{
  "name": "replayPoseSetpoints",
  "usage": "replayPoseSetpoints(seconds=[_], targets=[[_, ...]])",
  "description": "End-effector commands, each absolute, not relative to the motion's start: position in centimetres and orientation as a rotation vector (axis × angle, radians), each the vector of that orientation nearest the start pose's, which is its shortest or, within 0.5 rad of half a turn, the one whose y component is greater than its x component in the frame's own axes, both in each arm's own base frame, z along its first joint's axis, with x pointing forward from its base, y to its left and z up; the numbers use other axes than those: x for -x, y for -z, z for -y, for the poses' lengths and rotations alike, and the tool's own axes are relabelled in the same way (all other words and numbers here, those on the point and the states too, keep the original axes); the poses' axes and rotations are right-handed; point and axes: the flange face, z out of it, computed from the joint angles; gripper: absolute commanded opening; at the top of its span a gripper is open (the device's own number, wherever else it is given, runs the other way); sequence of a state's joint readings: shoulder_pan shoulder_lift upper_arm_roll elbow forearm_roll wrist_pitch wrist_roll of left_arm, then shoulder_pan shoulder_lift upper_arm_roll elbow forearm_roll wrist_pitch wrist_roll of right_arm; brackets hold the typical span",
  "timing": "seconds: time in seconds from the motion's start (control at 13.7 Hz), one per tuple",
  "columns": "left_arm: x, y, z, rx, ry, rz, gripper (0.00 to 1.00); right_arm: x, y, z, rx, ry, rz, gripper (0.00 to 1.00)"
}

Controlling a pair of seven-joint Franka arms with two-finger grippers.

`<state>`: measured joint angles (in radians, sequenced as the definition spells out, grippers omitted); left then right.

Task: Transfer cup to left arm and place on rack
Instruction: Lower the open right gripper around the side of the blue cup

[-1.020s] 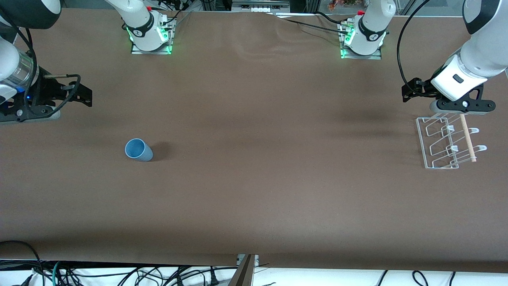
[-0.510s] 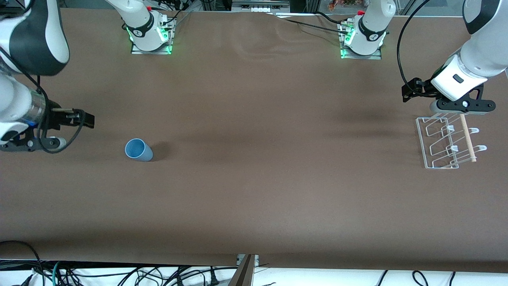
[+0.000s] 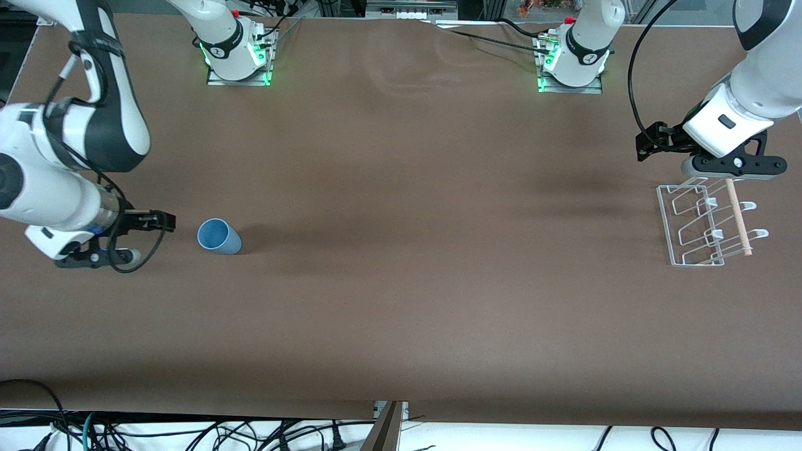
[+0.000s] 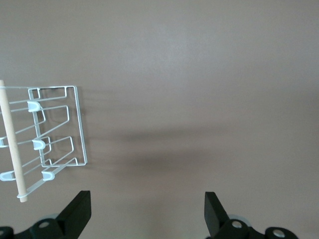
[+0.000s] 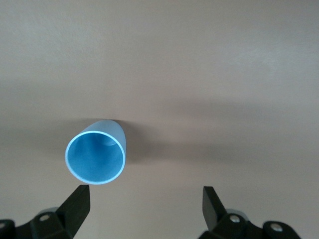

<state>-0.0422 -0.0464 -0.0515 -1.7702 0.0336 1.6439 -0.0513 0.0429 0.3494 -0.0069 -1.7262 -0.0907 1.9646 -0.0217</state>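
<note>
Next, my right gripper grabs the cup by its rim (image 3: pixel 212 236), so that the light-blue cup's closed end (image 3: pixel 236 245) stays free for my left gripper.
The light-blue cup (image 3: pixel 218 236) stands mouth up on the brown table toward the right arm's end. My right gripper (image 3: pixel 94 257) hovers beside it, open and holding nothing. In the right wrist view the cup (image 5: pixel 95 156) lies just ahead of one fingertip of the right gripper (image 5: pixel 145 205), outside the gap. The white wire rack (image 3: pixel 707 225) with its wooden dowel (image 3: pixel 738 216) sits at the left arm's end. My left gripper (image 3: pixel 730 168) waits open above the rack's edge nearest the arm bases. The left wrist view shows the rack (image 4: pixel 56 130) off to one side of the left gripper (image 4: pixel 147 211).
Both arm bases (image 3: pixel 238 59) (image 3: pixel 570 66) with green lights stand along the table edge farthest from the front camera. Loose cables (image 3: pixel 188 432) hang below the table's near edge. A wide stretch of bare brown cover (image 3: pixel 438 250) lies between cup and rack.
My right arm has swung in from the table's end toward the cup, its gripper still open. The left arm, the cup and the rack have stayed where they were.
</note>
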Motion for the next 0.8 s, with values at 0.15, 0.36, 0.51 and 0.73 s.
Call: replayPoseSetpoints(seconds=[0.15,0.36,0.51,0.73], targets=[[-54.3,-56.7,5.1,3.107,-0.135,-0.089,1.00,-60.9,-31.9,-2.0,3.206,-0.126,0.161,1.00],[-54.0,-56.5,5.1,3.103,-0.176,-0.091,1.00,-60.8,-30.0,-2.0,3.187,-0.133,0.126,1.00],[-54.0,-56.5,5.0,3.103,-0.178,-0.091,1.00,-60.4,-29.3,-2.1,3.168,-0.152,0.102,1.00],[-54.0,-56.5,5.1,3.103,-0.176,-0.093,1.00,-60.1,-27.9,-2.1,3.165,-0.155,0.101,1.00]])
